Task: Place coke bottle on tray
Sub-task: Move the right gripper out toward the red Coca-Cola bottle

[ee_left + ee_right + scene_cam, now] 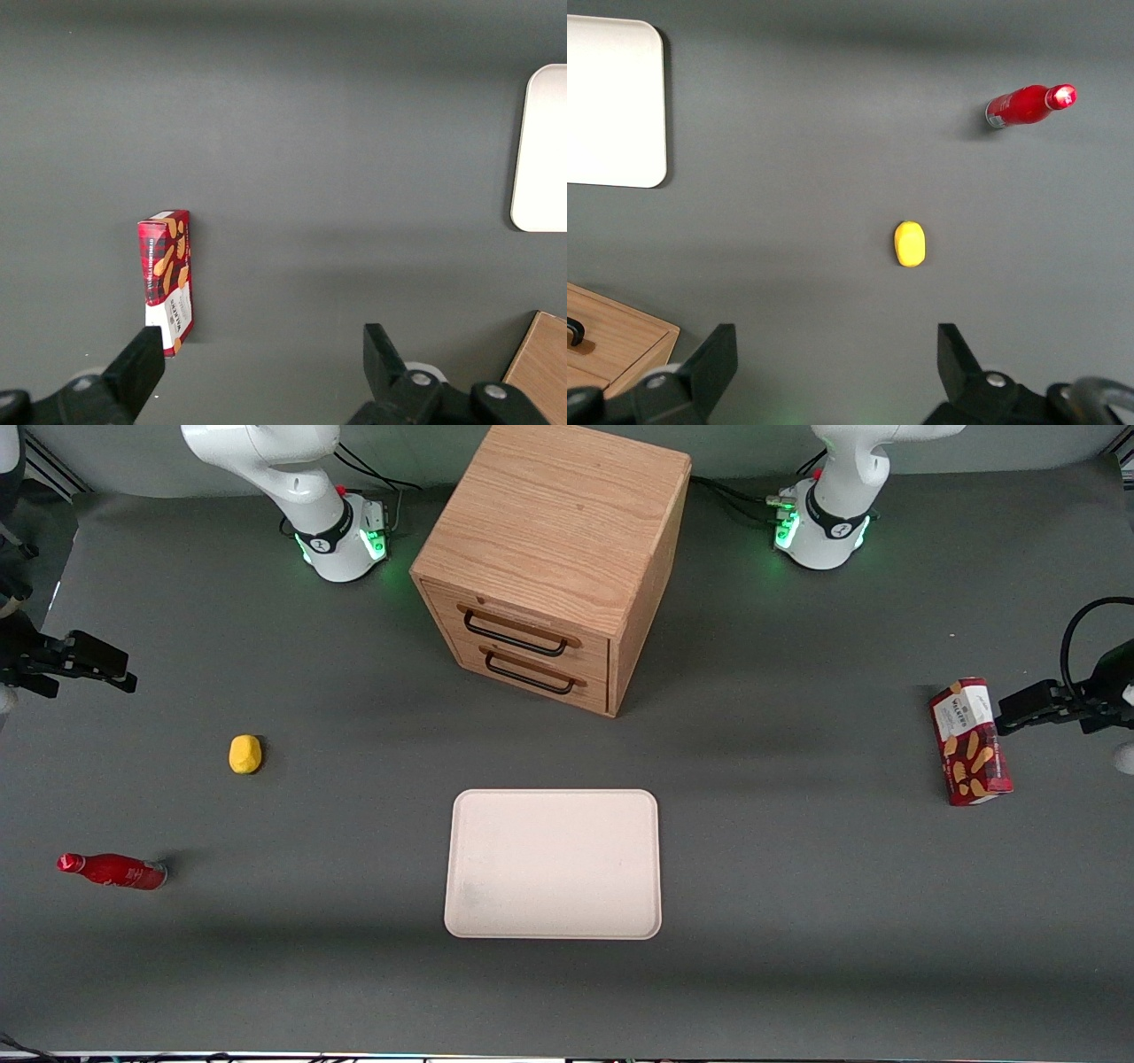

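The gripper should next hold the coke bottle by its end with the cap [73, 862] to put it on the tray [554, 864].
The coke bottle [112, 871] [1028, 105], small, red and glossy, lies on its side on the grey table toward the working arm's end, its cap pointing away from the tray. The pale cream tray [554, 864] [611, 106] sits flat in the middle of the table, in front of the wooden cabinet, with nothing on it. My gripper [120, 675] [837, 354] hangs above the table at the working arm's end, farther from the front camera than the bottle and well apart from it. Its fingers [713, 359] are open with nothing between them.
A small yellow lump [245, 754] [910, 243] lies between the gripper and the bottle. A wooden two-drawer cabinet [554, 558] [611, 345] stands at the middle back. A red snack box [970, 741] [166, 279] lies toward the parked arm's end.
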`<state>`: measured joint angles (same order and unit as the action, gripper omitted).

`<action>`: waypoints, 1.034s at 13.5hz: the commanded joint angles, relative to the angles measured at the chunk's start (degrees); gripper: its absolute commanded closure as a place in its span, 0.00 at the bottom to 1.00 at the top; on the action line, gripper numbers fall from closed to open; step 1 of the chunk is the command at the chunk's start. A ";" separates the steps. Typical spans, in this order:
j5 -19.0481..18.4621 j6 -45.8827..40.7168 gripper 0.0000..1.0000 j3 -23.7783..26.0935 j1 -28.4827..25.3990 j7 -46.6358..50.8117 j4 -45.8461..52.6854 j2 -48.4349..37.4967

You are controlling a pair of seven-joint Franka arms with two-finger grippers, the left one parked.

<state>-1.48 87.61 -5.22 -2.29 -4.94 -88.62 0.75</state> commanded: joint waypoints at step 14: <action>-0.72 -5.79 0.00 10.31 30.04 -27.21 34.90 27.53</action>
<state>-1.56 84.31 2.88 24.63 -29.01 -62.11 22.44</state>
